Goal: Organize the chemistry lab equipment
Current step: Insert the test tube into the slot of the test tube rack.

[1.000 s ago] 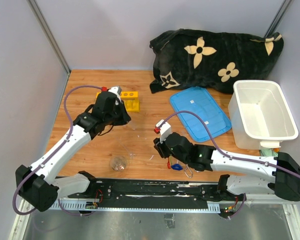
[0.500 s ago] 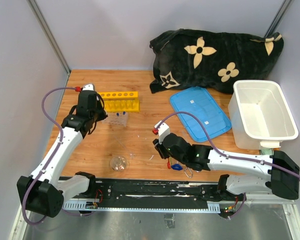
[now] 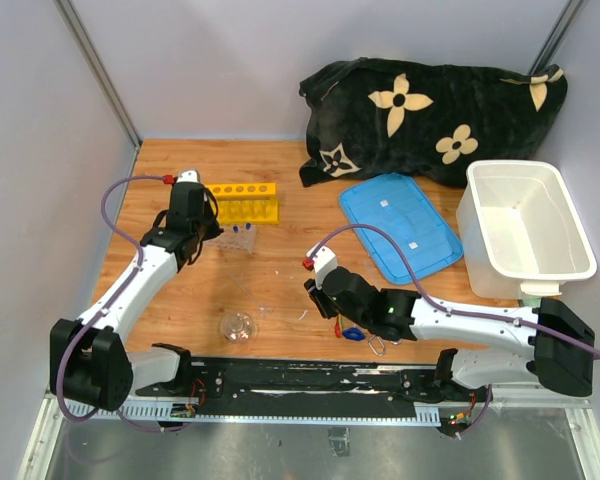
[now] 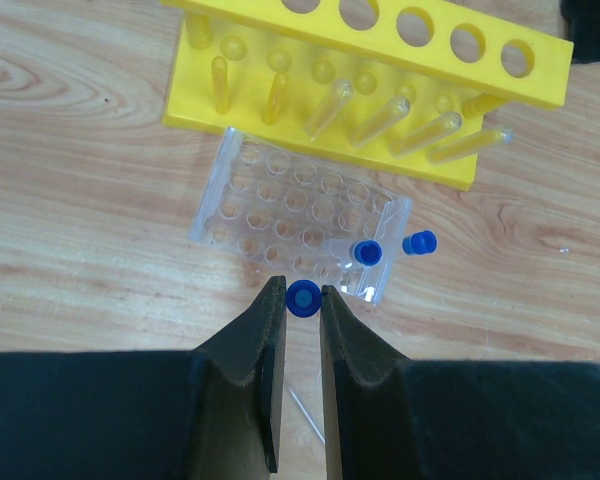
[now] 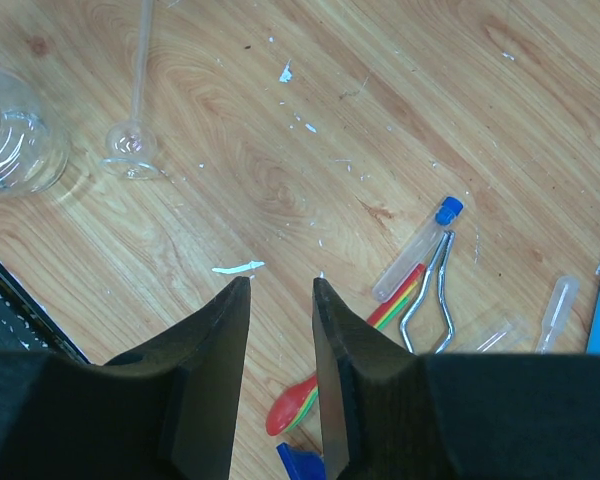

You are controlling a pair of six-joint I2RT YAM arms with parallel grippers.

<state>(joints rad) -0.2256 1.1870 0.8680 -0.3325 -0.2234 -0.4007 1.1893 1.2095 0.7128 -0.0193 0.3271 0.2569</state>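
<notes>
The blue-capped test tube (image 4: 303,298) hangs short of the tray's open holes; my left gripper should lower it about 5 cm and move it about 4 cm outward before releasing.
My left gripper (image 4: 303,299) is shut on a blue-capped test tube (image 4: 303,298), seen cap-on between the fingertips. It hovers just near of a clear holed tube tray (image 4: 295,210), which holds two other blue-capped tubes (image 4: 366,252). The yellow rack (image 4: 380,60) lies behind the tray, and in the top view (image 3: 242,201) the left gripper (image 3: 208,225) is at its left end. My right gripper (image 5: 278,285) is open and empty above bare wood. A blue-capped tube (image 5: 417,250), the red-handled spatula (image 5: 380,325) and the metal tongs (image 5: 430,300) lie to its right.
A glass flask (image 3: 238,325) stands near the front edge, with a small glass funnel shape (image 5: 132,140) beside it. A blue lid (image 3: 400,225) lies at mid right, a white tub (image 3: 525,230) at far right, and a black flowered cloth (image 3: 430,110) at the back.
My left arm swung left off the yellow rack's front to its left end, then eased back slightly toward the clear tray. The right arm has barely moved.
</notes>
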